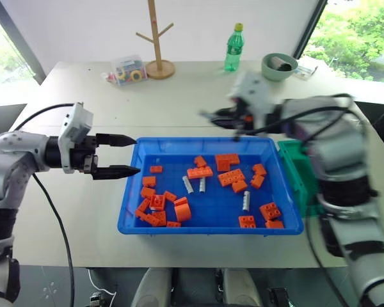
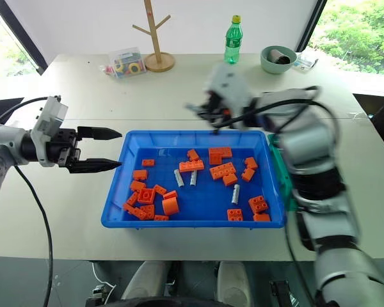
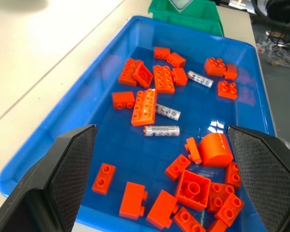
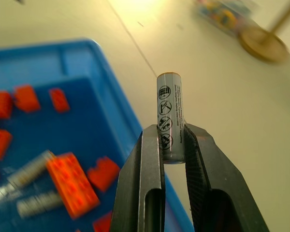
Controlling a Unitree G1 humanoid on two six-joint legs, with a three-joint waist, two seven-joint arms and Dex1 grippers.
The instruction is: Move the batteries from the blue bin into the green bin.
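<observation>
The battery hangs high beside the blue bin's rim, short of the green bin (image 1: pixel 294 167). My right gripper moves it to the green bin next, before releasing it.
The blue bin (image 1: pixel 205 228) sits in the middle of the table and holds many orange bricks (image 1: pixel 230 177) and three silver batteries (image 1: pixel 187 185) (image 1: pixel 202 184) (image 1: pixel 246 201). Against its right side stands the green bin (image 1: pixel 294 167), partly hidden by my right arm. My right gripper (image 4: pixel 171 133) is shut on another battery (image 4: pixel 170 116), held upright above the blue bin's far rim; the head views show it blurred (image 1: pixel 211 116). Just left of the blue bin, my left gripper (image 1: pixel 136 155) is open and empty, pointing across the bin toward the batteries (image 3: pixel 162 130).
At the back of the table are a wooden peg stand (image 1: pixel 157 38), a clear box of coloured bits (image 1: pixel 128 70), a green bottle (image 1: pixel 233 48) and a pale green bowl (image 1: pixel 278 66). Bare tabletop lies between these and the blue bin.
</observation>
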